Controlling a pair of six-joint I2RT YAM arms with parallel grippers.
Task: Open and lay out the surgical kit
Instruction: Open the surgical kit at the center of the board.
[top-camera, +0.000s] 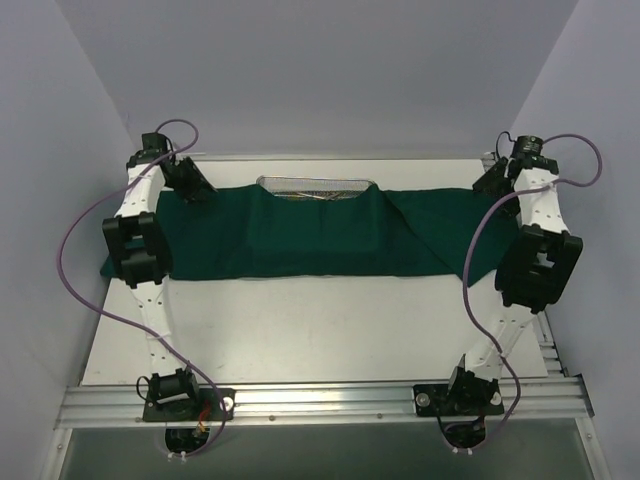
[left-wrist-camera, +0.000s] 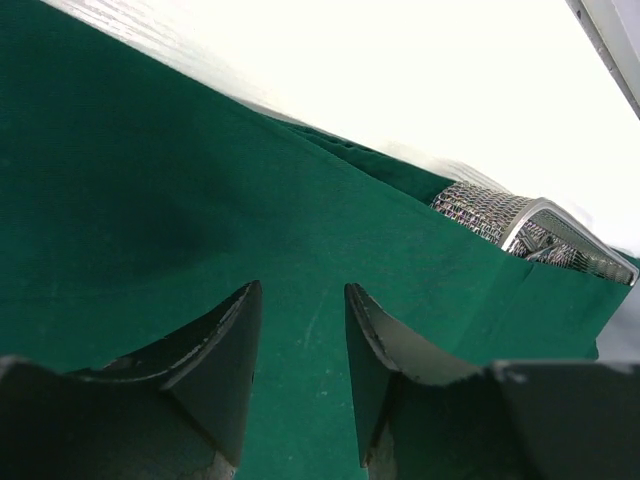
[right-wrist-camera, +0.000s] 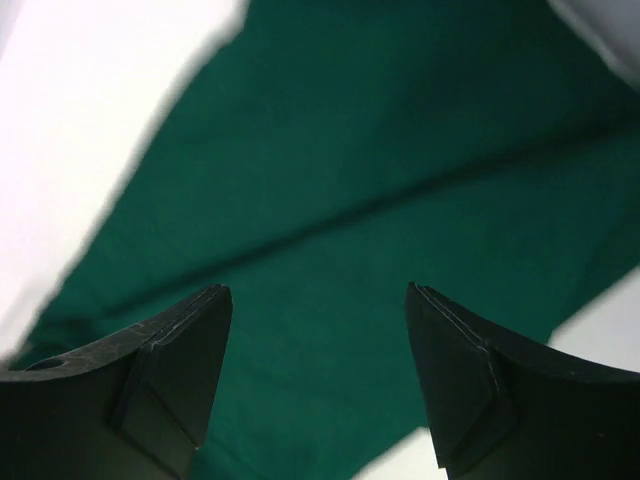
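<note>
I will open the dark green drape (top-camera: 300, 235), so next I will use my right gripper to grab it by its edge at the drape's outer end (top-camera: 480, 193).
The dark green drape (top-camera: 300, 235) lies spread in a wide band across the back half of the table. The silver wire-mesh tray (top-camera: 315, 184) shows only its far rim above the drape's back edge; the rest is covered. Its mesh corner also shows in the left wrist view (left-wrist-camera: 500, 215). The instruments in the tray can only partly be seen. My left gripper (top-camera: 196, 186) is open and empty just above the drape's left part (left-wrist-camera: 150, 200). My right gripper (top-camera: 490, 180) is open wide and empty above the drape's right end (right-wrist-camera: 380, 150).
The white table top (top-camera: 300, 330) lies in front of the drape. An aluminium rail (top-camera: 320, 400) runs along the near edge by the arm bases. Purple cables loop beside both arms. Grey walls close in on the left, right and back.
</note>
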